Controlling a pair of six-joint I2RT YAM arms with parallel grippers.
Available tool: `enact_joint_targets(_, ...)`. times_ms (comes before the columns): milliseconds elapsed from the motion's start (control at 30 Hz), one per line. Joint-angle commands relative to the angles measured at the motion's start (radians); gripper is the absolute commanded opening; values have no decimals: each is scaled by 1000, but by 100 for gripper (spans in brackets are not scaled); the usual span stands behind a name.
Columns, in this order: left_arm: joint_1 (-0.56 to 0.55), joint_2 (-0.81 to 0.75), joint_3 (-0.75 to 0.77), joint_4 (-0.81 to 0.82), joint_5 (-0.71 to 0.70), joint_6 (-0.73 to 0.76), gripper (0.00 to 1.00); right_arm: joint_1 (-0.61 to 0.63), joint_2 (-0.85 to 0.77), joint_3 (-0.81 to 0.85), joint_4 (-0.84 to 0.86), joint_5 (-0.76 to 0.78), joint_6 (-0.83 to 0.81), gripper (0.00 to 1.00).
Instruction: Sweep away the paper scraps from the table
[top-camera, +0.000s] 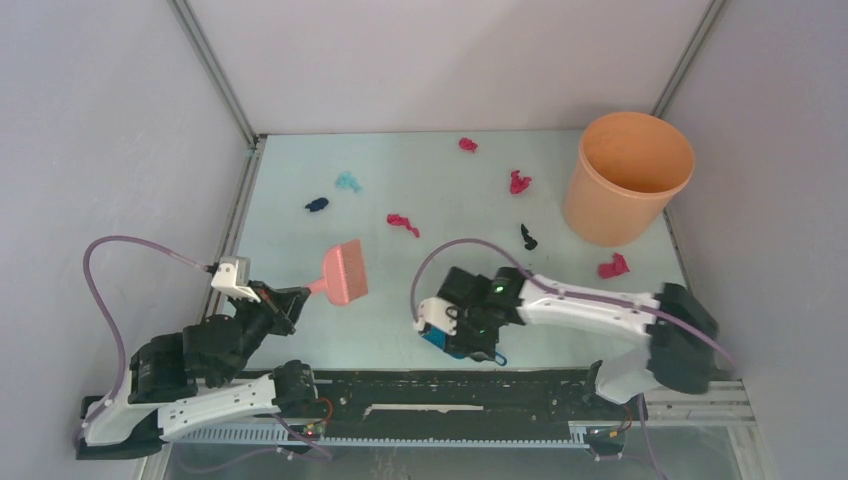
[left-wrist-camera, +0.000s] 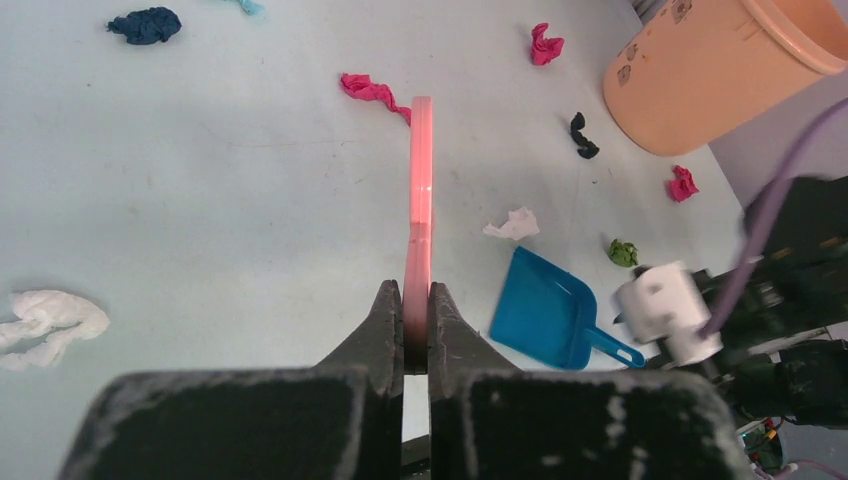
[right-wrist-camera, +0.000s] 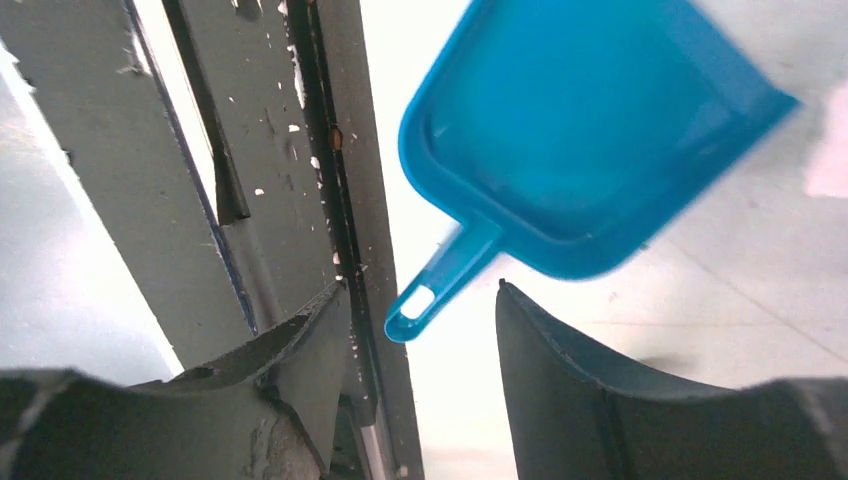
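Note:
I need to grab the blue dustpan (left-wrist-camera: 545, 310) by its handle (left-wrist-camera: 617, 348) with my right gripper. The dustpan's pan and front edge will then stay free to take in the swept paper scraps.
Paper scraps lie on the pale green table (top-camera: 450, 190): magenta wads (top-camera: 403, 222) (top-camera: 520, 182) (top-camera: 468, 144) (top-camera: 613, 266), a teal one (top-camera: 348, 181), a navy one (top-camera: 316, 204) and a black one (top-camera: 527, 237). The left wrist view also shows a white wad (left-wrist-camera: 515, 224), an olive one (left-wrist-camera: 623, 252) and a larger white one (left-wrist-camera: 45, 317). My left gripper (top-camera: 295, 298) (left-wrist-camera: 417, 320) is shut on the pink brush (top-camera: 345, 272) (left-wrist-camera: 421, 190) by its handle. My right gripper (top-camera: 462, 325) (right-wrist-camera: 420, 300) is open, with the handle end of the blue dustpan (right-wrist-camera: 590, 130) (left-wrist-camera: 545, 310) between its jaws, not gripped.
An orange bucket (top-camera: 627, 177) (left-wrist-camera: 720, 70) stands at the back right. The black base rail (top-camera: 450, 385) (right-wrist-camera: 300, 150) runs along the near edge, close in front of the dustpan handle. Grey walls enclose the table on three sides.

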Motion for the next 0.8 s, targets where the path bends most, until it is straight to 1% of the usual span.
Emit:
enact_joint_targets(0, 5, 11, 14, 31, -9, -25, 0, -104, -179, -107, 79, -80, 26, 63)
enact_joint_targets(100, 5, 31, 20, 36, -25, -28, 0, -199, -262, -221, 155, -158, 80, 66)
enact_joint_targets(133, 5, 39, 21, 44, -26, -25, 0, -214, -282, -253, 175, -181, 78, 70)
enact_joint_targets(233, 5, 63, 29, 72, -32, -12, 0, -204, -310, -296, 209, -154, 75, 73)
enact_joint_targets(333, 5, 97, 37, 89, -44, 3, 0, -202, -283, -303, 218, -122, 77, 76)
enact_joint_targets(500, 5, 132, 40, 117, -54, 27, 0, -198, -242, -348, 266, -113, 61, 74)
enact_joint_targets(600, 5, 138, 37, 135, -57, 39, 0, -200, -214, -344, 290, -112, 77, 73)
enact_joint_targets(767, 5, 141, 37, 143, -63, 53, 0, -197, -144, -321, 276, -113, 76, 64)
